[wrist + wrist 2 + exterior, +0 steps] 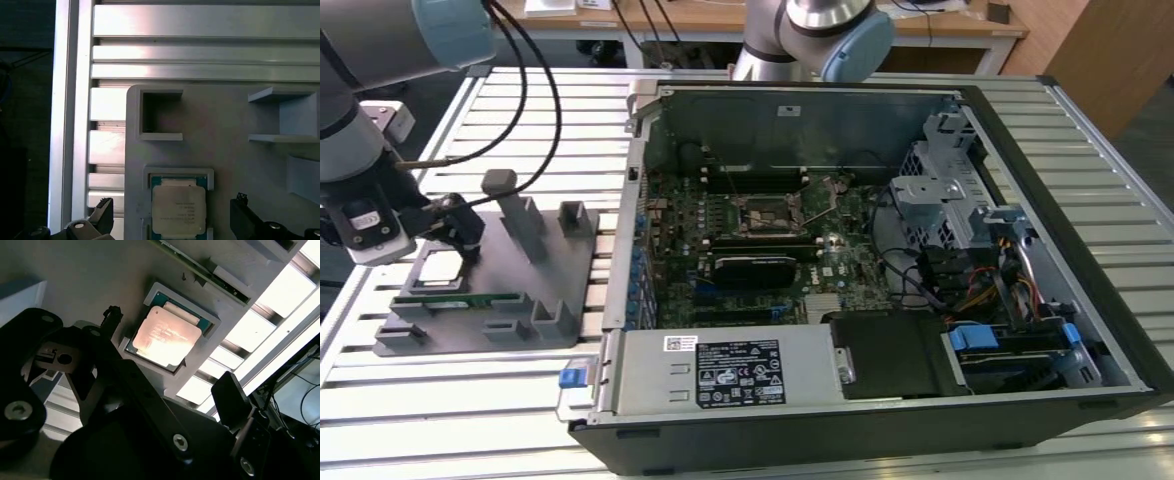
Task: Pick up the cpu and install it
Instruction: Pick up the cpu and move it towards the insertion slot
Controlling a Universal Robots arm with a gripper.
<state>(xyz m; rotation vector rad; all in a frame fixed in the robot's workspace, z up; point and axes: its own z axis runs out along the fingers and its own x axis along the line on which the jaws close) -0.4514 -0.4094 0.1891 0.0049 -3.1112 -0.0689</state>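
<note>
The gaps in the holder's raised rim leave room for my fingers at the opposite side edges of the cpu (438, 266), so my gripper needs to pick it up there.
The cpu (438, 266) is a flat square chip with a silver-grey top. It lies in a square recess of the grey holder (520, 300) on the exterior view's left. My gripper (454, 240) hangs just above it. In both wrist views the cpu (178, 210) (165, 336) sits between my two black fingers (102, 211), which stand apart on either side of it without touching. My gripper (171, 206) (171, 352) is open and holds nothing. The open computer case (1067, 130) stands at the exterior view's right, with the bare motherboard socket (767, 212) near its middle.
A green memory stick (474, 297) lies in the holder beside the cpu. Upright grey posts (520, 215) rise from the holder near my gripper. My own arm's base (814, 35) stands behind the case. Black cables (534, 90) hang from my arm. The slatted metal table (454, 400) carries everything.
</note>
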